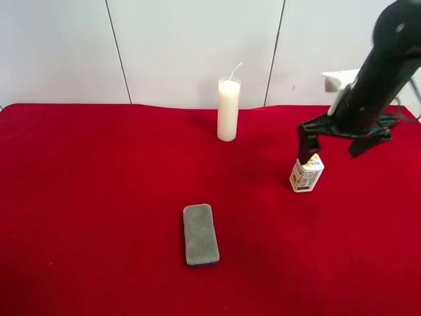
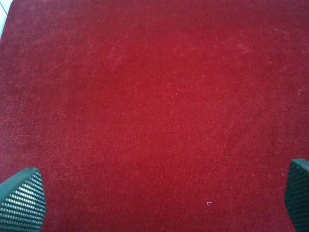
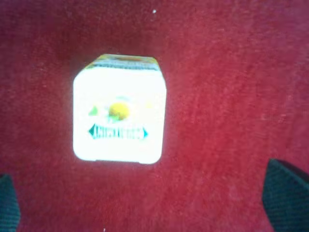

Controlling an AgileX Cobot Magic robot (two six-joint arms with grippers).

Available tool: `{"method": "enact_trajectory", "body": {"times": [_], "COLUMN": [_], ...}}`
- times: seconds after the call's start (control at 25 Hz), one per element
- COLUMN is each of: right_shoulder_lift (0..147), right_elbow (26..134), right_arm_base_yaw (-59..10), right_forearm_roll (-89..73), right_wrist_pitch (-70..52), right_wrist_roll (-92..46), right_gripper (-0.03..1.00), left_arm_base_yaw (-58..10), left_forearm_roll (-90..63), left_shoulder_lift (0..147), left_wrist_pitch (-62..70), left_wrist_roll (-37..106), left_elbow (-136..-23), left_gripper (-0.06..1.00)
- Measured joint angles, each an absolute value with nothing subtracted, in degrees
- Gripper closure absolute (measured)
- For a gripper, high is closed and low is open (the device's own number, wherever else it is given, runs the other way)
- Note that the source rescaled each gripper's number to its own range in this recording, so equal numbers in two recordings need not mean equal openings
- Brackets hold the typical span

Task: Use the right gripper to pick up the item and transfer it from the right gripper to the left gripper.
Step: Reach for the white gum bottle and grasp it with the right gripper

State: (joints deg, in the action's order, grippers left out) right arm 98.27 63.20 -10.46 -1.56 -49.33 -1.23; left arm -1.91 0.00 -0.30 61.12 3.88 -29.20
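The white carton's bottom end (image 1: 303, 185) should stay free for my left gripper. My right gripper should grab the white carton by its top end (image 1: 314, 160) next.
The item is a small white carton (image 1: 306, 174) with a yellow and green label, standing upright on the red cloth at the exterior high view's right. The right wrist view shows its top face (image 3: 119, 111). My right gripper (image 1: 332, 146) hovers just above it, open wide. Its two fingertips show at the lower corners of the right wrist view (image 3: 147, 203), with the carton ahead of them and untouched. My left gripper (image 2: 154, 198) is open and empty over bare red cloth. The left arm is out of the exterior high view.
A tall white candle (image 1: 228, 110) stands upright at the back middle of the table. A grey oblong pad (image 1: 200, 234) lies flat at the front middle. The red cloth (image 1: 99, 197) covers the whole table; a white panelled wall is behind.
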Motion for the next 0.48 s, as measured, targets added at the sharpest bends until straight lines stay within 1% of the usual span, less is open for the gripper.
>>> {"method": "enact_trajectory", "body": {"times": [0.2, 0.48], "right_shoulder_lift": [103.6, 106.0], "right_elbow": [63.2, 63.2], "right_arm_base_yaw": [-10.6, -10.6], "right_forearm_roll": [-1.6, -1.6], "right_wrist_pitch": [-46.2, -42.2], "right_wrist_roll": [-1.2, -1.2], "right_gripper": [-0.03, -0.03], "left_arm_base_yaw": [-1.9, -1.9], "left_forearm_roll": [0.0, 0.0], "left_shoulder_lift": [-0.3, -0.3], "left_wrist_pitch": [61.1, 61.1], "left_wrist_roll": [3.9, 3.9], "left_elbow": [-29.2, -29.2], "left_gripper": [-0.06, -0.06]}}
